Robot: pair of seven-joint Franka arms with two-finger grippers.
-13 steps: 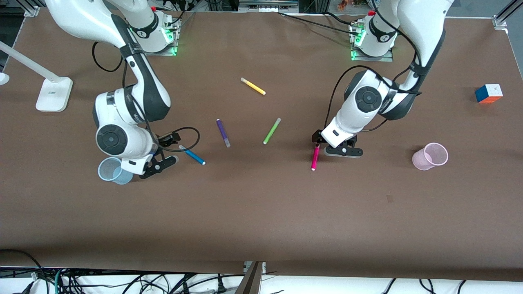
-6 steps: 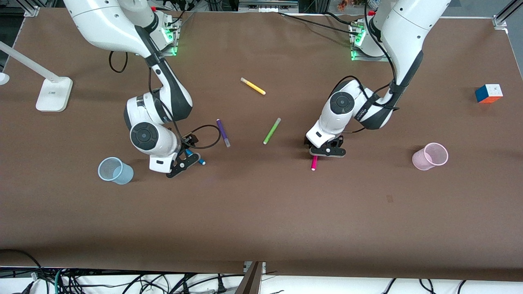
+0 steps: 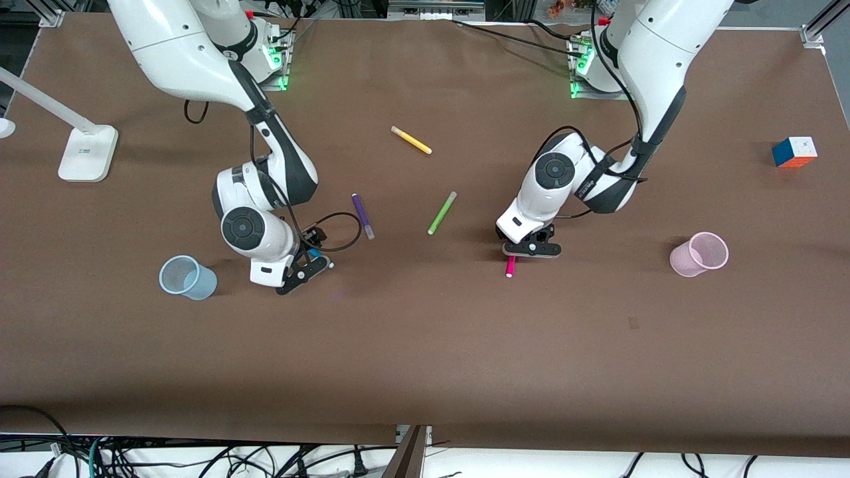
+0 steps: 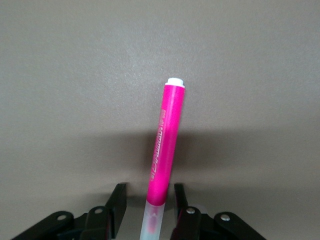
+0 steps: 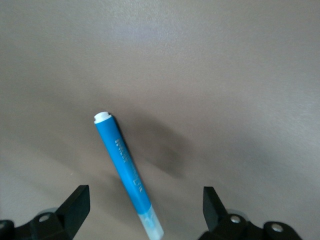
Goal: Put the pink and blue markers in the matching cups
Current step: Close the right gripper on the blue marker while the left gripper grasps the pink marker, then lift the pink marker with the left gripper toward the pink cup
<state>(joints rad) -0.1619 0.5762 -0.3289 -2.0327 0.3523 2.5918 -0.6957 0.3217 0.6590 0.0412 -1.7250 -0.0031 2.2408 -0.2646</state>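
My right gripper grabs the blue marker by its body (image 5: 140, 199) beside its clear end next, to stand it in the light blue cup.
The pink marker (image 3: 510, 267) lies flat on the table, its capped end under my left gripper (image 3: 526, 250). In the left wrist view the marker (image 4: 167, 135) runs between the two fingers (image 4: 119, 200), which stand close on either side with small gaps; the gripper (image 4: 149, 202) is half shut and closing. The blue marker (image 3: 315, 253) lies mostly hidden under my right gripper (image 3: 304, 271). In the right wrist view it (image 5: 122, 165) lies aslant between the wide-open fingers (image 5: 75, 202). The light blue cup (image 3: 188, 277) stands toward the right arm's end. The pink cup (image 3: 699, 254) stands toward the left arm's end.
A purple pen (image 3: 362, 216), a green pen (image 3: 442, 212) and a yellow pen (image 3: 411, 140) lie mid-table between the arms. A colour cube (image 3: 794, 152) sits toward the left arm's end. A white lamp base (image 3: 87, 153) stands toward the right arm's end.
My right gripper moved from beside the blue cup to over the blue marker. My left gripper shifted over the pink marker's capped end and now straddles it.
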